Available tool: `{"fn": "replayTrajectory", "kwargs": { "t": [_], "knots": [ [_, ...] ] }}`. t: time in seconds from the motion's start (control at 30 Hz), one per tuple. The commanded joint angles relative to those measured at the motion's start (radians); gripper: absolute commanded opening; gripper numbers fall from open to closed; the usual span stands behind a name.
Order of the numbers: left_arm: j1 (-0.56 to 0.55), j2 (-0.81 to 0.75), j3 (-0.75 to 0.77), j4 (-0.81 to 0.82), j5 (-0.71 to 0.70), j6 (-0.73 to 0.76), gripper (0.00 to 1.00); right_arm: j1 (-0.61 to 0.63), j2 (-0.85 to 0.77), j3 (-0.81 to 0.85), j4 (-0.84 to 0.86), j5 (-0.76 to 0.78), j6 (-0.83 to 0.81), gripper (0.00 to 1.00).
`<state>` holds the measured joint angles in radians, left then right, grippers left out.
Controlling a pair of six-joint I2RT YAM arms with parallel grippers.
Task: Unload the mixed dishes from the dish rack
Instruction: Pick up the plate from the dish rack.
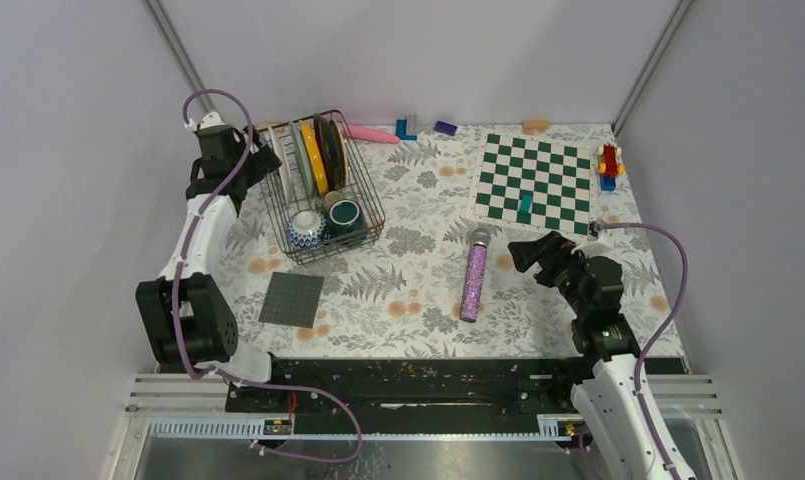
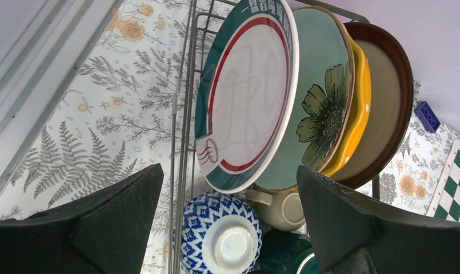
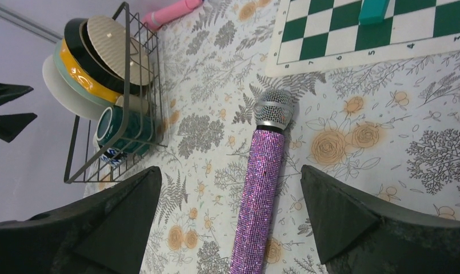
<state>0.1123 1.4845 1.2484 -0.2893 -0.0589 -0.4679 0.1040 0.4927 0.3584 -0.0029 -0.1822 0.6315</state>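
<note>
I should grab the white plate by its rim (image 1: 287, 192) beside the logo with my left gripper next. Then I can lift the plate out of the dish rack (image 1: 370, 190).
The dish rack (image 1: 370, 190) is a dark wire basket at the back left of the table. Standing on edge in it are a white plate with red and teal rim (image 2: 247, 97), a pale green floral plate (image 2: 316, 108), a yellow plate (image 2: 356, 114) and a dark red-rimmed cream plate (image 2: 384, 108). Below them lie the blue-white bowl (image 2: 222, 237), upside down, a greyish cup (image 2: 284, 208) and a teal mug (image 1: 345, 215). My left gripper (image 2: 230, 171) hangs open just outside the rack's left side, facing the plates. My right gripper (image 3: 230, 171) is open and empty, far right of the rack.
A purple glitter microphone (image 1: 474, 275) lies on the floral cloth under my right gripper. A grey square mat (image 1: 291, 299) sits in front of the rack. A green chessboard (image 1: 535, 180) lies at the back right, with a pink object (image 1: 370, 133) and toy blocks (image 1: 608, 165) along the back.
</note>
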Motion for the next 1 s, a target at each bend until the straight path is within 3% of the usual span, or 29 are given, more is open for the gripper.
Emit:
{"fn": "replayTrajectory", "kwargs": {
  "t": [0.0,0.13,0.3,0.73,0.97],
  "knots": [
    [0.022,0.045,0.088,0.059,0.150,0.031,0.89,-0.003,0.027,0.034,0.036,-0.071,-0.009,0.99],
    [0.024,0.107,0.154,0.044,0.228,0.054,0.86,-0.003,0.025,0.031,0.044,-0.078,-0.009,0.99],
    [0.024,0.173,0.211,0.015,0.211,0.065,0.77,-0.003,0.000,0.028,0.038,-0.076,-0.008,0.99],
    [0.024,0.324,0.328,-0.032,0.263,0.078,0.41,-0.003,-0.014,0.017,0.050,-0.084,-0.005,0.99],
    [0.024,0.357,0.357,-0.045,0.284,0.097,0.37,-0.003,-0.004,0.018,0.053,-0.086,-0.005,0.99]
  ]
}}
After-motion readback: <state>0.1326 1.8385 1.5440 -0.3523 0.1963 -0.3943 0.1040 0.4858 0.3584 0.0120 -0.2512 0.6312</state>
